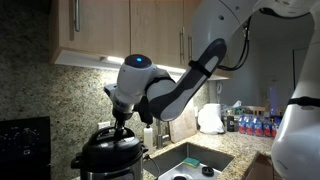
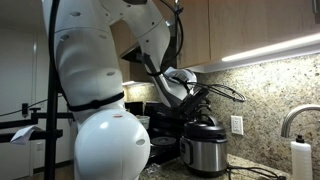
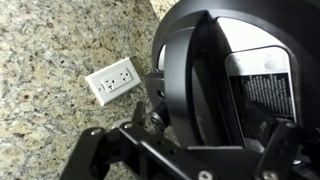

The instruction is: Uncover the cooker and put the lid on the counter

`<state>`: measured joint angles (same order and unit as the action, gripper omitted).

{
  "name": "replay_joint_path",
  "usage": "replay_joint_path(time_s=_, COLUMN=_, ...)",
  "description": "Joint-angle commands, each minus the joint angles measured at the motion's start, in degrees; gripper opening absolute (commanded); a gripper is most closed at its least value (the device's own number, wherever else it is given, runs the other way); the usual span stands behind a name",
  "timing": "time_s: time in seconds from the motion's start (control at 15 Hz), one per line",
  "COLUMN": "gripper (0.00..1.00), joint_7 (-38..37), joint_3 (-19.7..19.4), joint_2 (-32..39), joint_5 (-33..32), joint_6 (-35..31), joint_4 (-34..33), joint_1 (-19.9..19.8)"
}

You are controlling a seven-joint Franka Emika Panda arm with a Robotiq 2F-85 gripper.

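Note:
My fingers are at the arched handle (image 1: 118, 131) (image 3: 178, 80) on the domed lid. My gripper isn't ready to close yet: it will move further ahead first and then close on the handle.
The cooker (image 1: 108, 165) (image 2: 206, 156) stands on the granite counter (image 1: 228, 152) in both exterior views, steel body and black rim. Its black domed lid (image 1: 110, 141) (image 2: 205, 129) sits on it. My gripper (image 1: 122, 117) (image 2: 196, 103) hangs just above the lid's raised top handle, open. In the wrist view the lid (image 3: 200, 60) fills the right side. There my gripper (image 3: 190, 145) has one finger on each side of the arched handle (image 3: 178, 80), wide apart and holding nothing.
A black stove (image 1: 22, 140) stands beside the cooker, and on the cooker's other side lies an inset sink (image 1: 195, 160). A white bag (image 1: 210, 118) and bottles (image 1: 255, 125) stand beyond it. The backsplash behind has a wall outlet (image 3: 112, 80). Cabinets hang overhead.

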<state>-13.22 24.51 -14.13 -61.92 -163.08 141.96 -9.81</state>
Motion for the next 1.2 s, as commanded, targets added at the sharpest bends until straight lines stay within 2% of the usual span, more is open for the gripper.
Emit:
replay_joint_path(time_s=0.0, gripper=1.00, joint_7=-7.1, joint_3=2.1, joint_2=1.8, joint_5=-10.3, joint_6=-0.7, joint_4=-3.1, joint_1=-3.0)
replay_joint_path(time_s=0.4, gripper=1.00, joint_7=-15.7, joint_3=2.2, joint_2=5.2, joint_5=-23.4, joint_6=0.2, joint_4=-7.6, joint_1=-3.3)
replay_joint_path(time_s=0.73, gripper=1.00, joint_7=-21.9, joint_3=1.7, joint_2=8.6, joint_5=-33.2, joint_6=0.9, joint_4=-7.9, joint_1=-2.8)
replay_joint_path(time_s=1.13, gripper=1.00, joint_7=-35.4, joint_3=1.6, joint_2=9.6, joint_5=-51.0, joint_6=1.5, joint_4=-9.5, joint_1=-2.0)
